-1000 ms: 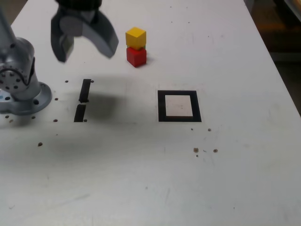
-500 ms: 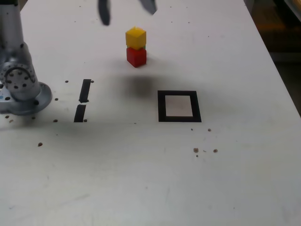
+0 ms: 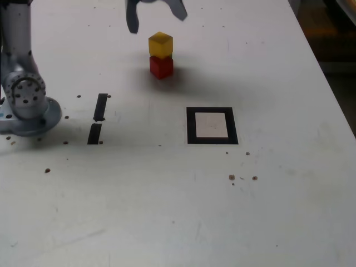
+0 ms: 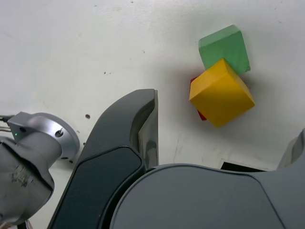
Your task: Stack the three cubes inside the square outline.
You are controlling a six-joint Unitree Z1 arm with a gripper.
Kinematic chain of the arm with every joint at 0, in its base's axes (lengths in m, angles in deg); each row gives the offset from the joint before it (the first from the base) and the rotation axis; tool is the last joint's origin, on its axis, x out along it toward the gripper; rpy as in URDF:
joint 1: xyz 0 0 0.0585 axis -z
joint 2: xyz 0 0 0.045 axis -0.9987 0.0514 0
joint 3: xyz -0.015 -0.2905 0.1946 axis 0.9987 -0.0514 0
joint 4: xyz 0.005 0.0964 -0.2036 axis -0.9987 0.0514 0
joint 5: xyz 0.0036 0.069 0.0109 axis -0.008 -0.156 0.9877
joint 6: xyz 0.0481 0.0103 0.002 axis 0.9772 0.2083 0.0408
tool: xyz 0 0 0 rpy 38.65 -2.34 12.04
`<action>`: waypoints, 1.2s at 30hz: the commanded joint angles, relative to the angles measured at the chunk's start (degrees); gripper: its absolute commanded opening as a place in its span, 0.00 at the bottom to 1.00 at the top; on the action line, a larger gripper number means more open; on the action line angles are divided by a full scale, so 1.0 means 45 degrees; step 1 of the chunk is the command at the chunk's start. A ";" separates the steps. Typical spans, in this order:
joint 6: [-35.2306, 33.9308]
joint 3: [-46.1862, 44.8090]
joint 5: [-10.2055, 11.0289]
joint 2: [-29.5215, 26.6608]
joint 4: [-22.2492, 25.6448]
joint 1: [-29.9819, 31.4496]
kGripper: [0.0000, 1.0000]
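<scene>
I need to start the stack inside the square outline with the red cube, so my gripper should next lift the yellow cube (image 3: pixel 161 44) off the top of it and set it aside on the table.
A yellow cube (image 3: pixel 161 44) sits on a red cube (image 3: pixel 161 67) at the back of the white table, outside the square outline (image 3: pixel 191 125). In the wrist view the yellow cube (image 4: pixel 221 92) covers all but a sliver of the red cube (image 4: pixel 198 113), and the green cube (image 4: pixel 224 46) lies on the table right beside the stack. The exterior view does not show the green one. My gripper (image 3: pixel 154 14) hangs open above the stack, holding nothing. One dark finger (image 4: pixel 143 129) stands beside the cubes.
The arm's grey base (image 3: pixel 25 105) is at the exterior view's left. Two short black strips (image 3: pixel 100 107) lie between the base and the outline. Small dark specks (image 3: pixel 232 177) dot the table in front of the outline.
The open gripper has swung from the exterior view's left toward the cubes and risen to the top edge. It now hangs over the stack. The cubes have not moved.
</scene>
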 commanded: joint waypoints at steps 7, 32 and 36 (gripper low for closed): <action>0.2098 -0.0654 0.0131 0.0595 -0.1165 0.0044 0.97; 0.4419 -0.2173 0.1063 -0.0016 -0.3702 0.0114 0.43; 0.4430 -0.2351 0.0884 -0.0091 -0.3667 0.0148 0.38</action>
